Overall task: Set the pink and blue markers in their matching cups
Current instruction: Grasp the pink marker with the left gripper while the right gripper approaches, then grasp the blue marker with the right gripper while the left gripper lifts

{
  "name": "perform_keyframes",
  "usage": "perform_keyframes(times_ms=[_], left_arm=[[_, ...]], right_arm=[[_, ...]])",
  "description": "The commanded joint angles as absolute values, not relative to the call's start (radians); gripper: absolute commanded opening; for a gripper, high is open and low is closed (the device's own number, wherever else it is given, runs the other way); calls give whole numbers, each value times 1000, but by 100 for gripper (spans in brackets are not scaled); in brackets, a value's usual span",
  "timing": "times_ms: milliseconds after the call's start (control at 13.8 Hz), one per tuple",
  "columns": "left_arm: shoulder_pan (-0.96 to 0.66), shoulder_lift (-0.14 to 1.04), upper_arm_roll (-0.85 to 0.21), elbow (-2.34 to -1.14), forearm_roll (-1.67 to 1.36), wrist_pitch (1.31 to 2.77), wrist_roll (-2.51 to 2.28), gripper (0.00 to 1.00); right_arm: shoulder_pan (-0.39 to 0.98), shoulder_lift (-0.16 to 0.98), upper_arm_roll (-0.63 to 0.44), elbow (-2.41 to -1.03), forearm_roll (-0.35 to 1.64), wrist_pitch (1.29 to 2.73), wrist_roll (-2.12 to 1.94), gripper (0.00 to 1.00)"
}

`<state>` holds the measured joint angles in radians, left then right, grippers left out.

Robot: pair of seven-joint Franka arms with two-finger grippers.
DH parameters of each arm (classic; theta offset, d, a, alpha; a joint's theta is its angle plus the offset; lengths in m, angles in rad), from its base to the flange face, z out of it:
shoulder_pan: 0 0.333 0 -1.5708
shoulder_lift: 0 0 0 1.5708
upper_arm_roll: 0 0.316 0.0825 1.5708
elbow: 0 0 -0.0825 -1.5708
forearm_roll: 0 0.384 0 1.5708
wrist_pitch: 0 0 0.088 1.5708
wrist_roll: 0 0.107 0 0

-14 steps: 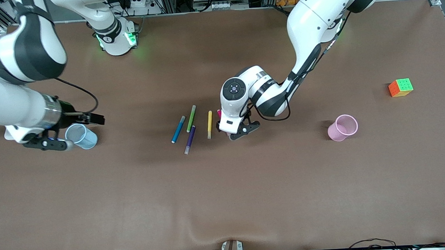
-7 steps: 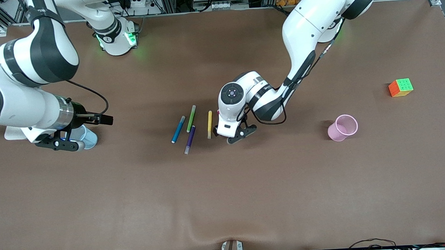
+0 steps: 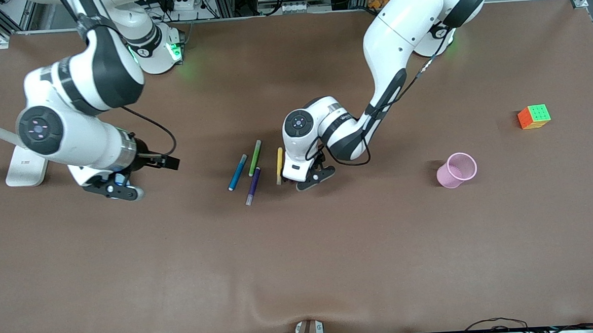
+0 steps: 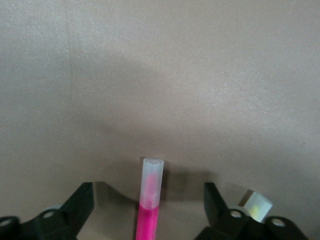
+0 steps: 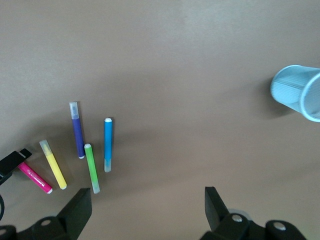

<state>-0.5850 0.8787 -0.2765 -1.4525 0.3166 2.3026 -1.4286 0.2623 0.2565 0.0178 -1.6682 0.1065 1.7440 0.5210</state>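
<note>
My left gripper should close on the pink marker [image 4: 149,200] now. Its fingers reach beside the marker, low at the tabletop, so they would hold it.
The pink marker [image 4: 149,200] lies on the table between the open jaws of my left gripper [image 4: 149,192], with a gap on each side. In the front view the left gripper [image 3: 301,179] hides it. The blue marker [image 3: 237,172] lies at the right arm's end of the marker row and also shows in the right wrist view [image 5: 107,142]. The pink cup [image 3: 456,170] stands toward the left arm's end. The blue cup [image 5: 300,95] shows only in the right wrist view. My right gripper [image 3: 115,188] is open and empty above the table.
Green [image 3: 255,158], purple [image 3: 253,185] and yellow [image 3: 279,165] markers lie between the blue and pink ones. A colour cube [image 3: 534,116] sits toward the left arm's end. A white block [image 3: 27,172] lies at the right arm's end.
My right arm has swung from the blue cup toward the markers and now covers the cup in the front view. My left gripper has shifted slightly toward the yellow marker, over the pink marker.
</note>
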Motion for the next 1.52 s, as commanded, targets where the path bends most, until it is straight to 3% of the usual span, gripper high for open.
perform_keyframes(times_ms=[0, 217, 797, 1087, 1449], left_arm=[[-594, 894, -267, -1424, 333, 2306, -1447, 67], [-592, 894, -267, -1424, 334, 2306, -1443, 44], [-581, 885, -267, -1427, 333, 2306, -1437, 13], [-546, 859, -267, -1430, 336, 2298, -1433, 9], [-488, 796, -279, -1437, 336, 2222, -1416, 6]], right_arm=[[297, 256, 11, -1713, 117, 1802, 589, 100], [328, 284, 11, -1715, 117, 1818, 627, 100], [413, 374, 11, -1749, 117, 1968, 782, 100], [422, 432, 11, -1807, 117, 2129, 785, 100], [443, 511, 9, -1807, 114, 2195, 785, 100]])
